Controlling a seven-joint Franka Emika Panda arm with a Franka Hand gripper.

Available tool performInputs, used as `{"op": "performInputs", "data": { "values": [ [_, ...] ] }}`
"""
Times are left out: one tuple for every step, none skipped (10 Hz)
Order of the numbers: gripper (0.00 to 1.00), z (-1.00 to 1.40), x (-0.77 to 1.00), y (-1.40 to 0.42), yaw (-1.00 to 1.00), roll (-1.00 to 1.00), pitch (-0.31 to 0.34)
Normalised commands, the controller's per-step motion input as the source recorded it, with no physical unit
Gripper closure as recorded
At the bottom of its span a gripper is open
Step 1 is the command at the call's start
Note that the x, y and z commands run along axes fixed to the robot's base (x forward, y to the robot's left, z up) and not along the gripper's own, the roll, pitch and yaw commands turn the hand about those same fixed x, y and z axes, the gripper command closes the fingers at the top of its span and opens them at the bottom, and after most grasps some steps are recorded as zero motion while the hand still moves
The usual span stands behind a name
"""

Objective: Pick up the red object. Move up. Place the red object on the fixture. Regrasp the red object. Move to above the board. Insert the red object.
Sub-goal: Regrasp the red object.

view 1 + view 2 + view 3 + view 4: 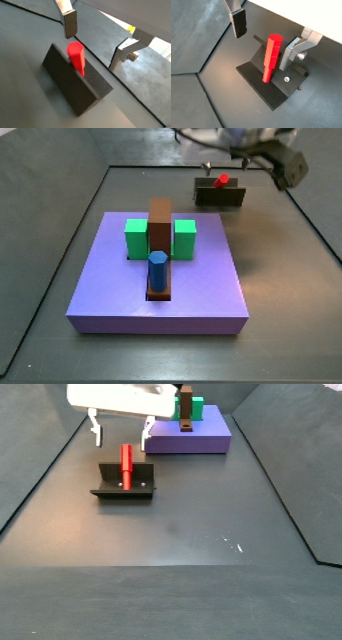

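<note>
My gripper is going to grab the red peg's upper part (pixel 223 179) next, so the peg's lower end stays free to go into the board.
The red object (pixel 127 464) is a short red peg propped upright against the back wall of the fixture (pixel 123 489), and it shows in both wrist views (pixel 75 55) (pixel 271 55). The fixture (pixel 221 196) sits on the floor behind the board (pixel 160 278). My gripper (pixel 122 432) hangs just above the peg's top, open, with one finger (pixel 238 22) on each side and nothing between them. In both wrist views the gripper (pixel 98 37) (pixel 268 37) is wide apart and touches nothing.
The lavender board (pixel 201 439) carries two green blocks (pixel 138 238) (pixel 185 238), a long brown bar (pixel 160 223) and a blue upright peg (pixel 158 268). Dark side walls (pixel 40 474) border the floor.
</note>
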Motion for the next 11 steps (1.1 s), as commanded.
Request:
{"op": "performInputs", "data": {
  "values": [
    [0.0,-0.36,0.08,-0.24,0.13,0.65,0.057],
    [0.0,-0.24,0.15,-0.23,0.18,0.37,0.0],
    [0.0,-0.28,0.0,-0.09,0.11,0.31,0.0],
    [0.0,-0.17,0.0,0.0,0.01,0.1,-0.003],
    [0.0,-0.12,-0.03,0.0,0.01,0.17,0.0],
    [0.0,-0.1,-0.01,0.01,0.03,0.19,0.0],
    [0.0,-0.03,0.0,0.0,0.03,0.13,0.0],
    [0.0,-0.01,0.0,0.0,0.0,0.03,0.0],
    [0.0,-0.01,-0.01,0.0,0.0,-0.03,-0.009],
    [0.0,0.0,0.0,0.0,0.0,0.02,0.0],
    [0.0,0.0,0.0,0.0,0.0,0.0,0.0]
  ]
}}
